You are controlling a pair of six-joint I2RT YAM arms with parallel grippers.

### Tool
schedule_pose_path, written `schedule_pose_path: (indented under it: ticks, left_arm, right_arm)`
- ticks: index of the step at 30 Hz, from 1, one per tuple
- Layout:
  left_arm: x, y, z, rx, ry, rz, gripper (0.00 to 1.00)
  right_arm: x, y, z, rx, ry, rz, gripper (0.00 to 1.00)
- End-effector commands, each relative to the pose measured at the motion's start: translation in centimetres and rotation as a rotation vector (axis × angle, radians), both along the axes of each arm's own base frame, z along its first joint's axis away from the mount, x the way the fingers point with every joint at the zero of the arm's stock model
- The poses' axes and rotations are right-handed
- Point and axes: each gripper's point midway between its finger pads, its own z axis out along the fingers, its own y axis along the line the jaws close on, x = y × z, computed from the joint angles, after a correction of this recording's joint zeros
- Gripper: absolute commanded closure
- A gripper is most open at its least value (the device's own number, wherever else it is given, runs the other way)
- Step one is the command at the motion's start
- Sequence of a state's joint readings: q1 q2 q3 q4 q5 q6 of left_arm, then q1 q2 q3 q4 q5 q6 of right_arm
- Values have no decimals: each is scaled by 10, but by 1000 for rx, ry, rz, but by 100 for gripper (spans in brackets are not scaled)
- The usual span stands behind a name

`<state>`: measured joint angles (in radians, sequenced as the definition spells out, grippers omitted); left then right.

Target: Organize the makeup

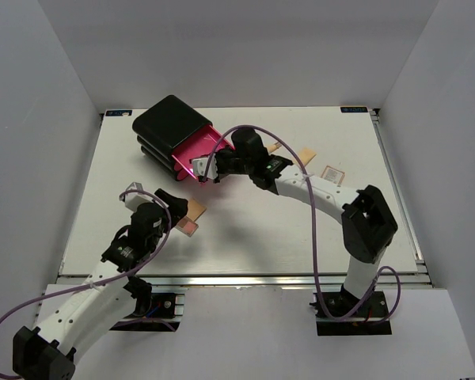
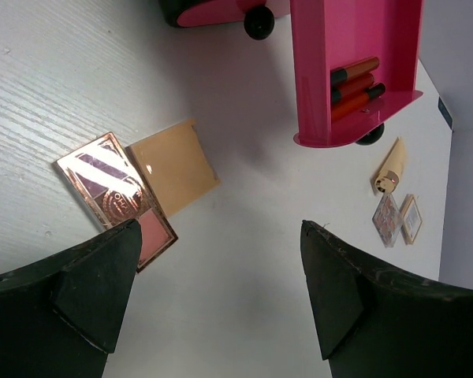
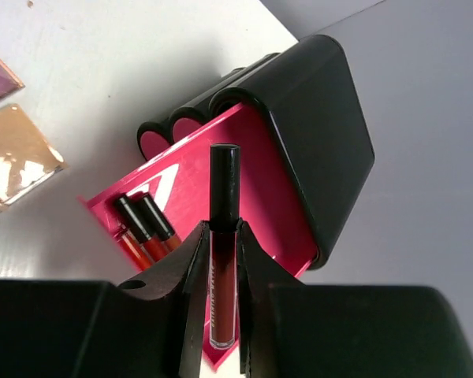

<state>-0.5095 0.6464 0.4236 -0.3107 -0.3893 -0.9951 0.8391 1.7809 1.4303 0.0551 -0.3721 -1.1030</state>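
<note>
My right gripper keeps holding the dark-red lip gloss tube until it is lower, since it is well above the drawer's bottom and would fall loosely if I opened now.
My right gripper is shut on a thin dark-red lip gloss tube with a black cap and holds it above the open pink drawer. It also shows in the top view, at the drawer. Several dark-and-red lip gloss tubes lie in the drawer's corner, and they also show in the left wrist view. My left gripper is open and empty above the table, just left of a pink-brown palette and a tan compact. A beige tube and two small palettes lie farther right.
The big black box stands at the back left with its pink drawer pulled out toward the middle. A beige tube and small palettes lie behind my right arm. White walls ring the table.
</note>
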Motion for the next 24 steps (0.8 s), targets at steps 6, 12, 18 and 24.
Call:
schedule_pose_path:
  ticks: [6,12,18,24]
  left_arm:
    - [7,-7,12,9,-17,-32,9]
    - [9,-7,17,15,-25,-35,9]
    - [16,-4,40,43,-75,-27,9]
    - [30,-8,81,151,-146,-81,21]
  right_arm:
    - [43,27,2,25,-91,-66,94]
    - [56,30,-7,19,-71,-102,58]
    - [59,25,-9,26,-50,-128,48]
    - [66,11,28,160,27,-218,50]
